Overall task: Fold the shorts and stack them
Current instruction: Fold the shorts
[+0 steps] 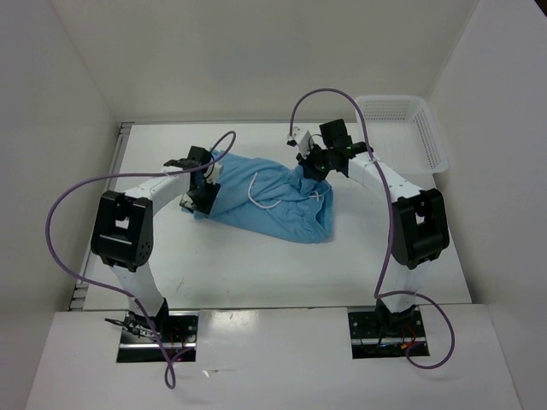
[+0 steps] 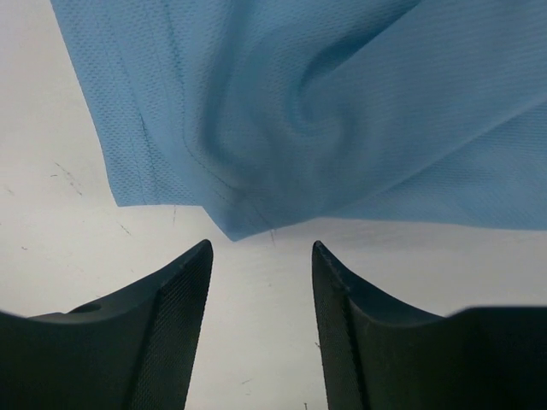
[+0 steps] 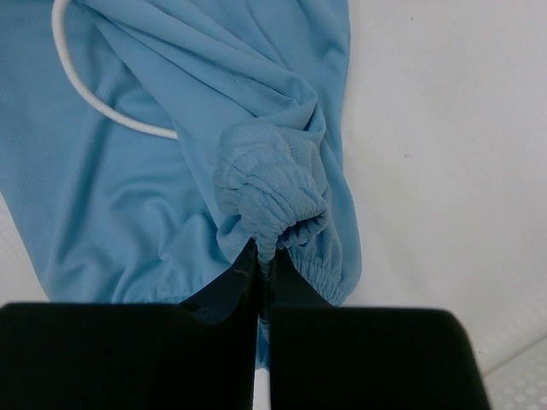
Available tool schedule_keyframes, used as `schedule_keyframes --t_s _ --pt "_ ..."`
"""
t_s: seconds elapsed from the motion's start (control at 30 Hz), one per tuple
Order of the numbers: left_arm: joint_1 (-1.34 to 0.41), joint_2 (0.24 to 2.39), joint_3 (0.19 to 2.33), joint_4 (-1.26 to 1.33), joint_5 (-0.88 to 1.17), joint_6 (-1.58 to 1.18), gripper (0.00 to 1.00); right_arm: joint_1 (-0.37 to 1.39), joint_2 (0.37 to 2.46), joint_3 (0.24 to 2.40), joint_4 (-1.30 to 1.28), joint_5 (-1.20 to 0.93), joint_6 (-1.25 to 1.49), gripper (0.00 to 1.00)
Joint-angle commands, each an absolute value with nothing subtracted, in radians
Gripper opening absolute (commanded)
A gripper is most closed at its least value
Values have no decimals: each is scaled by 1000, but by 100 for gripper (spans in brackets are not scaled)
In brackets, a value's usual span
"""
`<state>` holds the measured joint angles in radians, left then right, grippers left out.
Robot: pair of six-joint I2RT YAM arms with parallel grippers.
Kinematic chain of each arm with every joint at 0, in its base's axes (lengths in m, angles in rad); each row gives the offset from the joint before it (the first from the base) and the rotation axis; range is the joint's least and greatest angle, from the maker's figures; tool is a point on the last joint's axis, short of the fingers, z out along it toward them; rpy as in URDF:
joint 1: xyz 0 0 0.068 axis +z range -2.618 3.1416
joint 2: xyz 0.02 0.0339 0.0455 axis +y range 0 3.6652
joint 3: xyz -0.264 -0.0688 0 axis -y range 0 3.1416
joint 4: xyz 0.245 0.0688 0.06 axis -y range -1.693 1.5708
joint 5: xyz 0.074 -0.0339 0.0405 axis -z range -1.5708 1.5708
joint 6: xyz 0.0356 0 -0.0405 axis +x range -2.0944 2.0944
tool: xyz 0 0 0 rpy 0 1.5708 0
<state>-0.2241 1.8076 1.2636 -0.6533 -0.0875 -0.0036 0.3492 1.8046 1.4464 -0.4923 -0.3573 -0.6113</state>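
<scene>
My left gripper grabs the shorts by the loose upper hem corner point(image 2: 237, 225) next, to lift, spread and fold the layer flat.
The light blue shorts point(image 1: 265, 201) lie spread and rumpled in the middle of the white table, their white drawstring point(image 1: 261, 202) looped on top. My right gripper point(image 1: 309, 166) is shut on the gathered elastic waistband point(image 3: 269, 192) at the cloth's far right corner, pinching a bunched fold of it between the fingers. My left gripper point(image 2: 261, 256) stands open just short of a hem corner of the shorts point(image 2: 235, 229) at the cloth's left side. Bare table shows between its fingers point(image 2: 184, 290), which touch no cloth.
A white plastic mesh basket point(image 1: 406, 128) sits at the table's far right corner. White walls close in the table on the left, back and right. Purple cables loop up from both arms.
</scene>
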Motion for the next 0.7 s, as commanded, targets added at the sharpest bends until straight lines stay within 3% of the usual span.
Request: schedule_keyframes --t_s 0.0,0.2,0.27,0.67 --pt "-215 1832 1239 -583 -169 0 58 356 1740 1431 -453 -354 -615 0" --pt "-215 1876 1230 -583 -178 0 45 356 1740 1440 -443 -354 -606 0" --pt "-206 1887 1230 -583 -189 0 35 356 1740 1440 -443 -345 -606 0" --pt "-206 1859 1258 -636 -167 0 0 356 1749 1450 -443 -336 -606 0"
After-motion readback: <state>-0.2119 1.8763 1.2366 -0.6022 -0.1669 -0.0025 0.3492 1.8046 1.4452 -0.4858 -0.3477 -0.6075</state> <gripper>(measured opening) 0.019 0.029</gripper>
